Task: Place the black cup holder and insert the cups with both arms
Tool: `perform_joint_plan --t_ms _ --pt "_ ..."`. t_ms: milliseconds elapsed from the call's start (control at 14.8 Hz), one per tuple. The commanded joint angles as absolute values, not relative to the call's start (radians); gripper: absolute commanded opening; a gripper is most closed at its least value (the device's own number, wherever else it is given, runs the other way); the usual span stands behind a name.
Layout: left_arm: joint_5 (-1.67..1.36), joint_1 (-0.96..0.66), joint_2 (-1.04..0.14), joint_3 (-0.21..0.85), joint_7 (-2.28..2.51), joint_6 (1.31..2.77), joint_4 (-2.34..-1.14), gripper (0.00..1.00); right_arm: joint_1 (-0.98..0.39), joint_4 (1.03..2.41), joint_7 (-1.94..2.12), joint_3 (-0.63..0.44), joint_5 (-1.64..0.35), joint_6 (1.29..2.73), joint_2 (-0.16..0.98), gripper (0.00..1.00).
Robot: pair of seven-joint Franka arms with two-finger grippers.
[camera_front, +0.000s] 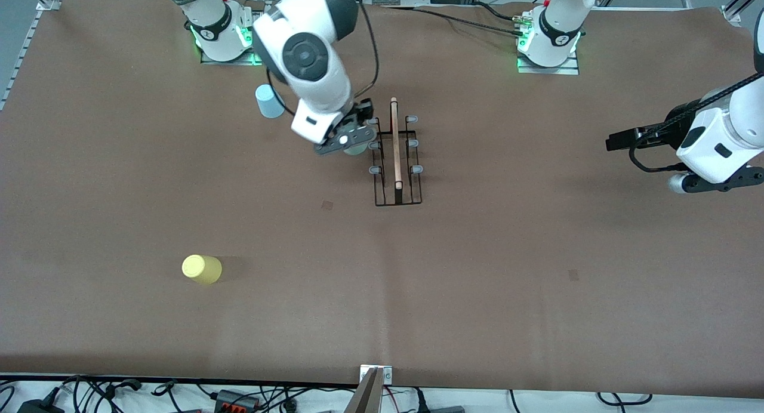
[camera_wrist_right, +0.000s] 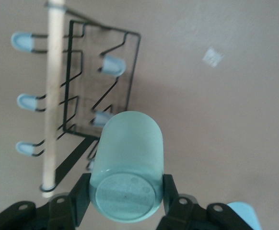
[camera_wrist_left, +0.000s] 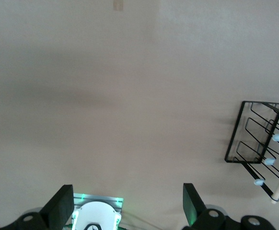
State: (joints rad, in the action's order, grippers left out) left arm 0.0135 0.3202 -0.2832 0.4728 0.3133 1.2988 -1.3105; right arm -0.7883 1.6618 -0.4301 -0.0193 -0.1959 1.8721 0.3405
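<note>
My right gripper holds the grey-green cup [camera_front: 356, 150] beside the blue tip of the cup holder's peg. I need to lower the grey-green cup about 8 cm and move it about 4 cm toward the peg before I open my right gripper.
The black cup holder [camera_front: 397, 189] stands mid-table with its wooden rod [camera_front: 394, 141] on top; the right wrist view shows it [camera_wrist_right: 130, 72] too. My right gripper [camera_front: 349, 139] [camera_wrist_right: 126, 191] is shut on the pale grey-green cup [camera_front: 356, 150] [camera_wrist_right: 130, 153]. It holds the cup well above the table beside the prongs on the right arm's side, base toward the wrist camera. The light blue cup [camera_front: 268, 101] [camera_wrist_right: 245, 215] stands near the right arm's base. The yellow cup [camera_front: 202, 268] sits nearer the front camera. My left gripper [camera_front: 618, 141] [camera_wrist_left: 127, 196] waits open and empty, high over the left arm's end.
The left wrist view shows the cup holder [camera_wrist_left: 235, 143] off to one side and the left arm's base [camera_wrist_left: 97, 215] between my fingers [camera_wrist_left: 63, 206]. Cables run along the table edges nearest and farthest from the front camera.
</note>
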Motion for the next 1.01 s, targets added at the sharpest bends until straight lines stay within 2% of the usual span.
perform_joint_plan --t_ms 0,67,202,742,944 --pt "0.025 0.114 -0.113 0.219 0.25 1.415 -1.521 1.0 -0.837 1.654 -0.508 -0.031 -0.207 1.853 0.359 0.3" --pt "0.022 0.089 -0.071 0.18 0.238 1.452 -1.585 1.0 -0.842 1.658 -0.518 -0.031 -0.209 1.853 0.36 0.3" --pt "0.02 0.089 -0.025 0.179 0.218 1.491 -1.649 1.0 -0.856 1.658 -0.528 -0.031 -0.207 1.858 0.371 0.3" --pt "0.02 0.077 -0.023 0.229 0.218 1.47 -1.634 1.0 -0.868 1.654 -0.529 -0.031 -0.213 1.868 0.388 0.3" --pt "0.012 0.077 -0.018 0.284 0.216 1.453 -1.631 1.0 -0.867 1.652 -0.528 -0.032 -0.212 1.871 0.39 0.3"
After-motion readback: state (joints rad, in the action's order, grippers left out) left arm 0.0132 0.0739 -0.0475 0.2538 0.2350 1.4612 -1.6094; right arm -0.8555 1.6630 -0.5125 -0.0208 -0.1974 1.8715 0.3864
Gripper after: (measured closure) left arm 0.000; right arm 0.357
